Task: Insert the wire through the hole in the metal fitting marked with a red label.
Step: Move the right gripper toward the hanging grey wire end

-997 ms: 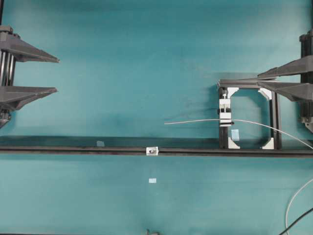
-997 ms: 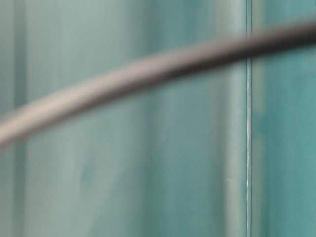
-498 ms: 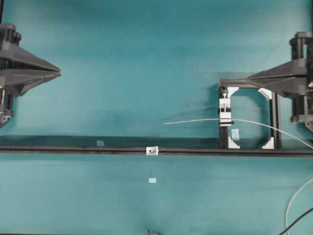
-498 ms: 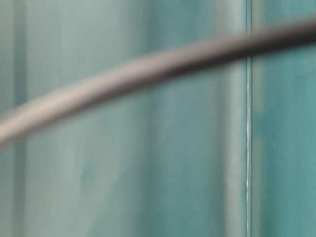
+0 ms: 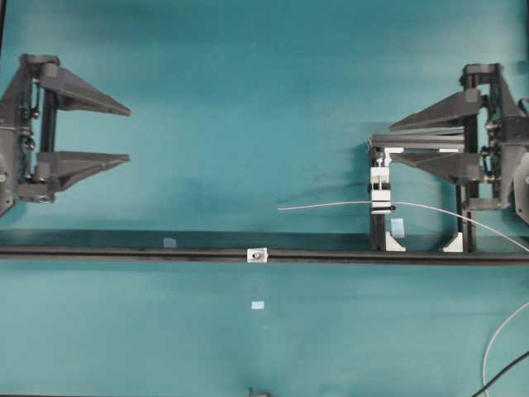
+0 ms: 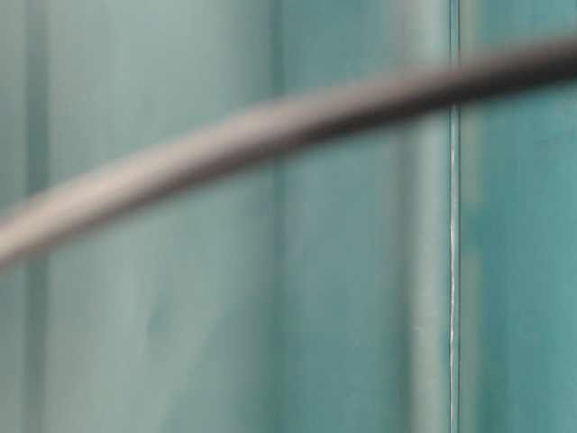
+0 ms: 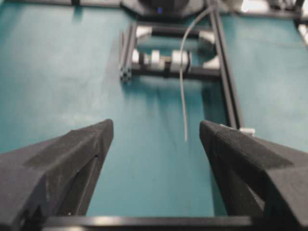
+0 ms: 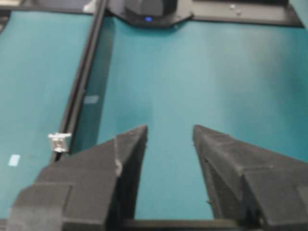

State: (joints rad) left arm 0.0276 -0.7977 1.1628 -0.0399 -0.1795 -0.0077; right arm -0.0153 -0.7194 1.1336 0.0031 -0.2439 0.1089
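Observation:
The wire's loose end stays free to thread the fitting's hole, so my right gripper next grabs the wire just behind that loose end (image 5: 331,203).
The wire (image 5: 331,204) is a thin pale strand that passes through the silver clamp (image 5: 381,198) in the black frame and curves off to the right. Its free end (image 7: 185,137) points left. The metal fitting (image 5: 258,255) is a tiny silvery block with a dark hole (image 5: 259,256), sitting on the black rail (image 5: 124,253). It also shows small in the wrist views (image 8: 59,140) (image 7: 247,130). I see no red label. My left gripper (image 5: 130,132) (image 7: 155,125) is open and empty at the far left. My right gripper (image 5: 393,142) (image 8: 170,128) is open and empty over the frame's top bar.
The black rectangular frame (image 5: 467,203) stands on the rail at right. Small pale tape patches (image 5: 258,305) (image 5: 169,242) lie on the teal mat. A white cable (image 5: 496,335) and a black cable (image 5: 504,374) curl at the bottom right. A blurred cable (image 6: 270,126) fills the table-level view.
Both grippers closed half a second ago and have opened again. Both arms have moved inward towards the middle. The wire and fitting have not moved.

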